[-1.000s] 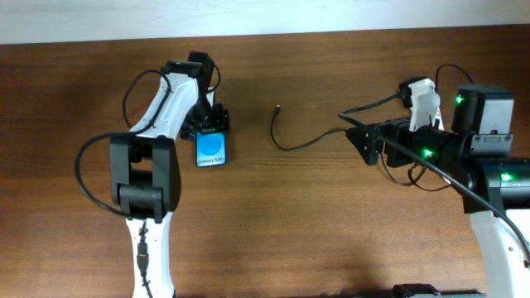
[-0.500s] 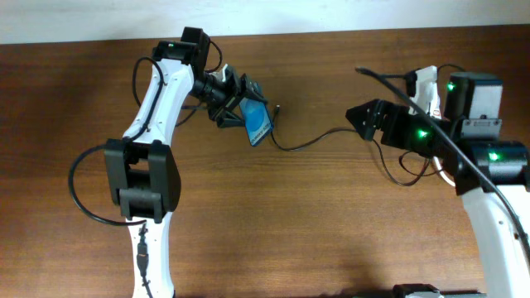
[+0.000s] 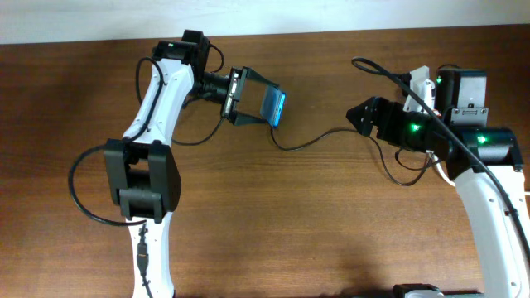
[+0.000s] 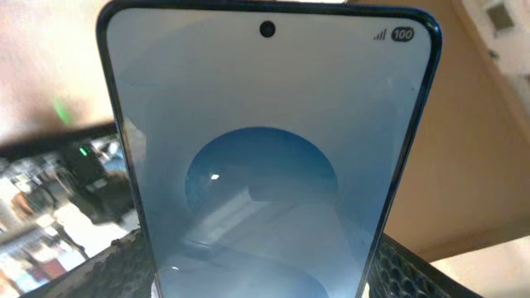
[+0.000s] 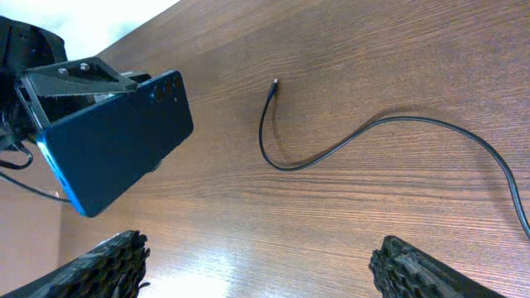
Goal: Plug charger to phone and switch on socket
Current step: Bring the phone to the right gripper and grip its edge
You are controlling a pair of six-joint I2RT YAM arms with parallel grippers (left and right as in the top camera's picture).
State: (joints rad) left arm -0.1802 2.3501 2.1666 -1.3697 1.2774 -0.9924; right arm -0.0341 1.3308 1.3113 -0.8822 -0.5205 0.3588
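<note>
My right gripper pinches the phone across screen and dark back next, to let the left gripper re-grip the phone (image 3: 272, 106) for plugging the charger.
My left gripper (image 3: 246, 98) is shut on the phone (image 3: 272, 106) and holds it tilted above the table. The lit blue screen fills the left wrist view (image 4: 265, 157), with the fingers (image 4: 265, 285) at its lower edges. The charger, a thin black cable (image 3: 302, 144), lies curved on the wood and its plug end sits by the phone. In the right wrist view the plug (image 5: 275, 82) lies just right of the phone's dark back (image 5: 116, 145). My right gripper (image 3: 364, 117) (image 5: 261, 273) is open and empty, above the cable. The socket is mostly hidden behind the right arm; only a white end (image 3: 421, 82) shows.
The brown wooden table (image 3: 273, 223) has its far edge along a pale wall at the top. The robots' own black wires loop beside each arm, one at the left (image 3: 83, 178) and one at the right (image 3: 406, 175).
My left gripper has lifted the phone off the table, carried it right towards the plug and turned it on edge. The right arm has shifted slightly, its gripper still open.
</note>
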